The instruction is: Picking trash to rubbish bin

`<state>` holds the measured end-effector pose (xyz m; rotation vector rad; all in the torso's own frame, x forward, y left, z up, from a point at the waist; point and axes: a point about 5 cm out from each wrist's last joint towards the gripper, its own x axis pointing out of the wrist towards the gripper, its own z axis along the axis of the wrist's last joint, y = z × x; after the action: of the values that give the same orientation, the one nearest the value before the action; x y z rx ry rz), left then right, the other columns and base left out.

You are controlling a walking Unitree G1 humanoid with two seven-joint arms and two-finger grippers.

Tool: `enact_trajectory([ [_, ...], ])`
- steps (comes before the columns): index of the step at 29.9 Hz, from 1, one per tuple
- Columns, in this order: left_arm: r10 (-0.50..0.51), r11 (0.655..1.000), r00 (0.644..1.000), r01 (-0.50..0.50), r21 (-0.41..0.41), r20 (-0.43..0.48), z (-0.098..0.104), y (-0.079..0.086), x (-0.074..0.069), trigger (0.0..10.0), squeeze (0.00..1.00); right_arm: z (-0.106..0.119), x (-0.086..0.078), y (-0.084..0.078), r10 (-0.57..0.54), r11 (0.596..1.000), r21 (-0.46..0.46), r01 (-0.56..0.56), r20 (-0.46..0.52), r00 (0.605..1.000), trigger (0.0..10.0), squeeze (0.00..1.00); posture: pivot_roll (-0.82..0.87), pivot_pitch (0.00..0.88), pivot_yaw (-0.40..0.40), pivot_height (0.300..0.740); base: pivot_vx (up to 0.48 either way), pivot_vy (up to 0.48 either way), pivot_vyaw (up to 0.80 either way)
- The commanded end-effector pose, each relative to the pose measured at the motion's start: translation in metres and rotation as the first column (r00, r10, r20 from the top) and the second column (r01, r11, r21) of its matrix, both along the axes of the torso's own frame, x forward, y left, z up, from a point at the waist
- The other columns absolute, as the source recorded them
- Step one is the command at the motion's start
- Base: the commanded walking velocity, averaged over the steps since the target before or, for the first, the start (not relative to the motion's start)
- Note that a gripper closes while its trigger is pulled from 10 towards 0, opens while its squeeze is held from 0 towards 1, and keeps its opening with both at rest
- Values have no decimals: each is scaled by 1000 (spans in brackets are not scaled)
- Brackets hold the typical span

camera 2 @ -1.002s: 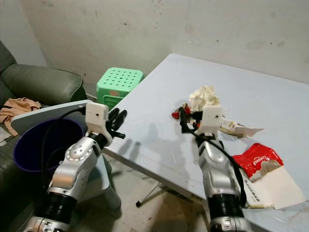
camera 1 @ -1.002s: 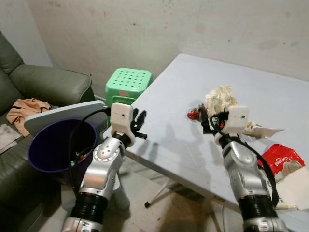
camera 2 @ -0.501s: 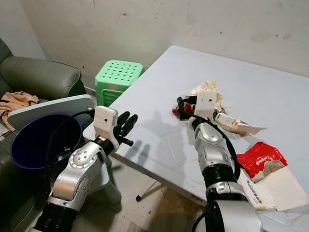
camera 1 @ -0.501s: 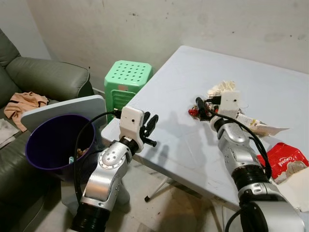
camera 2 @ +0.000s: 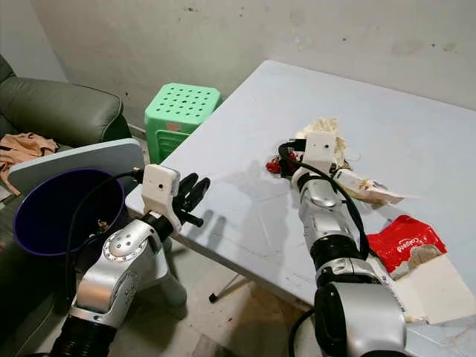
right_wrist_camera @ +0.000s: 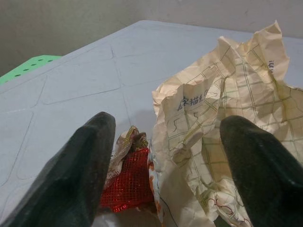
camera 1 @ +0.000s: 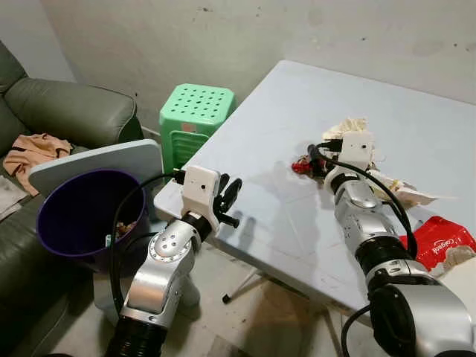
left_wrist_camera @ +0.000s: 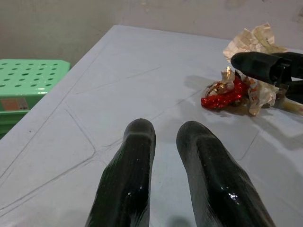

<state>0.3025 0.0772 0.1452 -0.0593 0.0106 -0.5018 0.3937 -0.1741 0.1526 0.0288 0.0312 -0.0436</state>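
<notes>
My right gripper grabs the crumpled cream paper's near edge (right_wrist_camera: 165, 109) next, since that raised edge stands up from the table.
A red mesh wrapper (camera 1: 301, 165) and a crumpled printed paper (camera 1: 349, 128) lie together on the white table (camera 1: 282, 97). My right gripper (camera 1: 318, 158) is open right at them. In the right wrist view one finger stands beside the red wrapper (right_wrist_camera: 130, 182) and the other in front of the paper (right_wrist_camera: 222, 109). My left gripper (camera 1: 229, 195) is open and empty, hovering over the table's near left edge and pointing toward the trash (left_wrist_camera: 220, 97). The purple rubbish bin (camera 1: 52, 201), with the grey chair's backrest behind it, stands on the small chair to my left.
A red Colgate packet (camera 1: 439, 242) and flat white paper lie at the table's right edge. A green perforated stool (camera 1: 195, 111) stands between bin and table. A green sofa (camera 1: 67, 111) with a peach cloth (camera 1: 33, 149) is at far left.
My right gripper has reached forward across the table to the red wrapper and crumpled paper. The left arm has come slightly forward. The camera has shifted too.
</notes>
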Motion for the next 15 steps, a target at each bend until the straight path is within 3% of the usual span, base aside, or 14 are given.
enact_trajectory([
  [1,8,1000,1000,-8,10,14,4,0,-1,10000,0,4,2,-3,-15,1000,-2,15,10,1000,0,0,162,108,-34,740,0,0,0],
  [15,18,1000,1000,-18,16,15,3,-1,-2,10000,0,0,1,-6,-7,999,-46,7,-8,1000,0,0,167,98,-44,740,0,0,0],
])
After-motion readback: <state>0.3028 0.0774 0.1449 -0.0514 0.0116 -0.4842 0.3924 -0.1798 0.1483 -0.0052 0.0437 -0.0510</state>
